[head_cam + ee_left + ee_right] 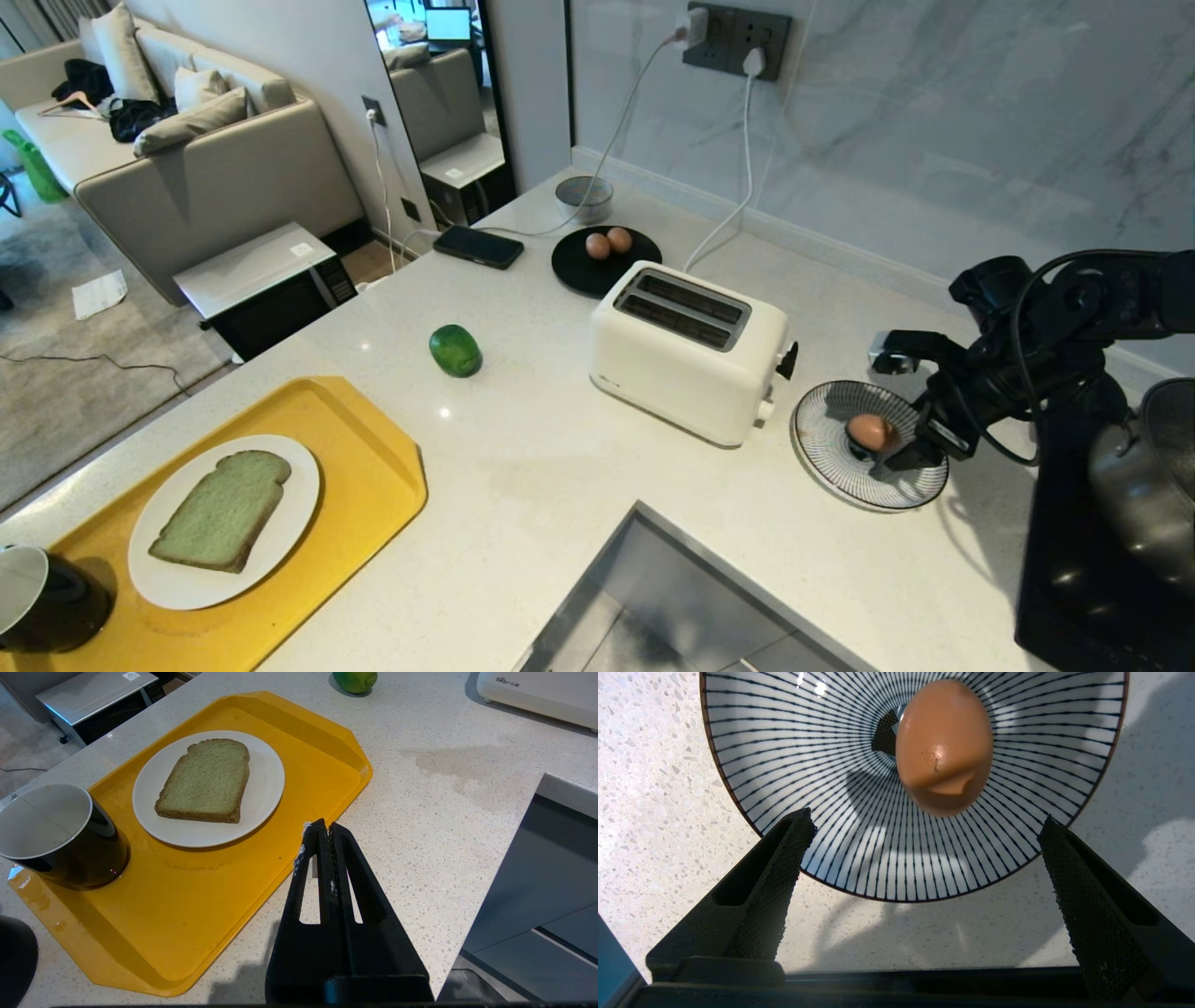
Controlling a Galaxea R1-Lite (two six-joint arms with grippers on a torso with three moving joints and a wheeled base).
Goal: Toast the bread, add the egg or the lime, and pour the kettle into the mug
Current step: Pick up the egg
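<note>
My fingers stop short of the egg over the bowl's near rim. My right gripper should move about 4 cm outward toward the egg and about 3 cm down before it closes on it.
The pale green bread lies flat on a white plate on the yellow tray. One egg rests in a striped bowl right of the white toaster. My right gripper hovers open over the bowl's near rim, its fingers apart from the egg. The lime sits on the counter. The black mug stands on the tray's corner. My left gripper is shut and empty beside the tray. The kettle shows only partly at the right edge.
Two more eggs lie on a black plate behind the toaster, beside a phone and a small grey bowl. Cables run to the wall sockets. The counter's edge, with grey cabinets below, is at the front. A black hob lies under the kettle.
</note>
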